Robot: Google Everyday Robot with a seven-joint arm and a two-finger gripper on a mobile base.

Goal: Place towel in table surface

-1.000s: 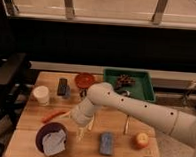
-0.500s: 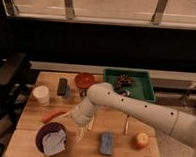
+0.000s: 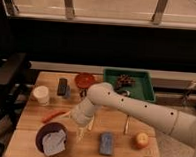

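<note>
My gripper grabs the towel by its raised upper fold (image 3: 56, 137) next, since the towel lies crumpled in the purple bowl.
The towel (image 3: 55, 142), a pale grey-blue crumpled cloth, lies inside the purple bowl (image 3: 42, 135) at the front left of the wooden table surface (image 3: 36, 120). My gripper (image 3: 85, 129) hangs low over the table just right of the bowl, pointing down. Its two pale fingers (image 3: 80, 134) stand apart, open, with nothing between them. The white arm reaches in from the right and bends above the table's middle.
A blue sponge (image 3: 106, 142) and an orange-red fruit (image 3: 141, 140) sit at the front right. A green tray (image 3: 141, 90), red bowl (image 3: 84, 80), dark box (image 3: 63, 87) and white cup (image 3: 41, 94) line the back. An orange carrot-like piece (image 3: 53, 115) lies left.
</note>
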